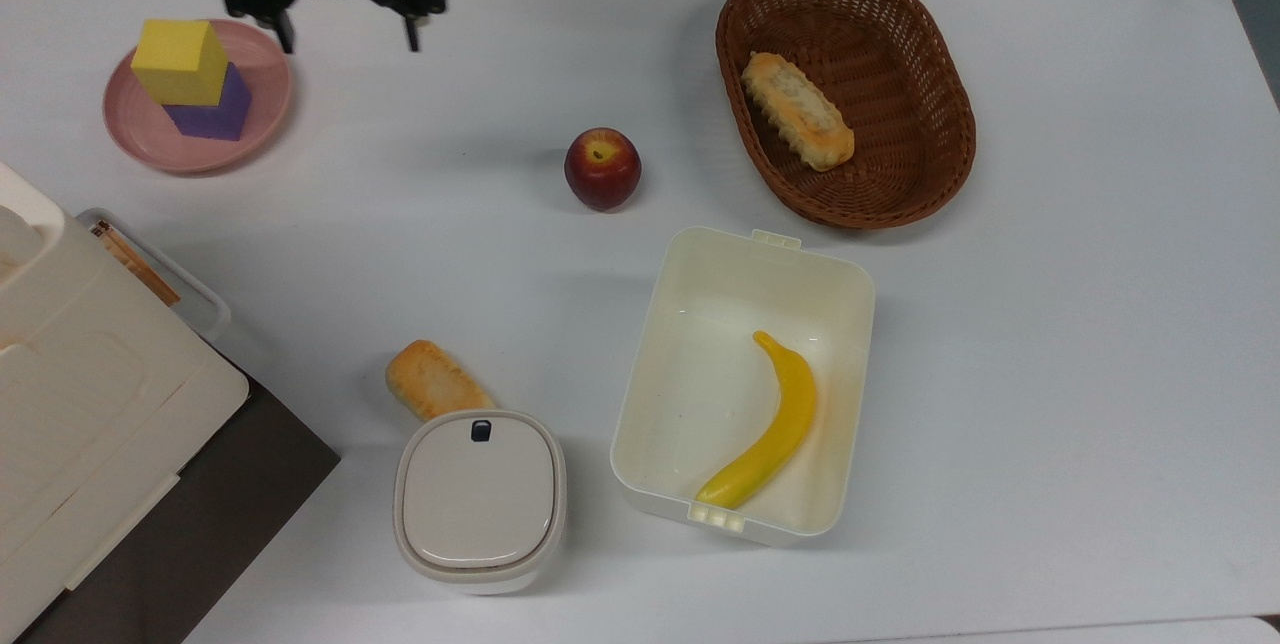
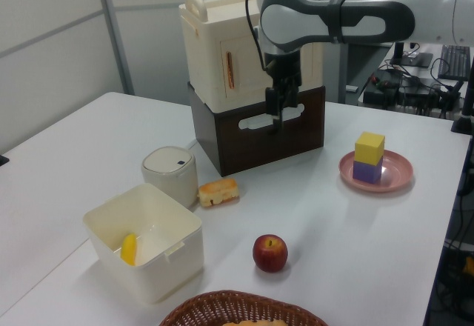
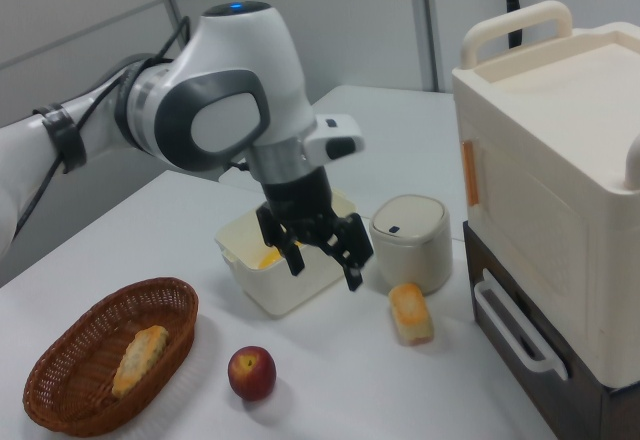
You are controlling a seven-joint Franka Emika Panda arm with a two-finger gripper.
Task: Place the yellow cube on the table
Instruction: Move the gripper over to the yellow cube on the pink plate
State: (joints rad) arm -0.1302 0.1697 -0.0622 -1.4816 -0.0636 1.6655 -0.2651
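Next, my gripper grabs the yellow cube by its sides to move it from the purple cube (image 2: 367,171) to the table.
The yellow cube (image 1: 178,60) (image 2: 369,148) sits on top of a purple cube (image 1: 215,109) (image 2: 367,171) on a round pink plate (image 1: 150,139) (image 2: 392,180), at the top view's upper left. My gripper (image 1: 347,42) (image 2: 280,118) (image 3: 325,272) hangs open and empty above the white table (image 1: 1050,324). In the top view it is just right of the plate, apart from the cubes. In the left view it hovers well above the tabletop, left of the plate.
A red apple (image 1: 602,168) lies mid-table. A wicker basket (image 1: 940,74) holds a bread roll. An open white box (image 1: 650,374) holds a banana (image 1: 775,424). Another bread piece (image 1: 432,379) lies by a lidded white container (image 1: 480,499). A tall cream case on a brown box (image 2: 244,81) stands at the top view's lower left.
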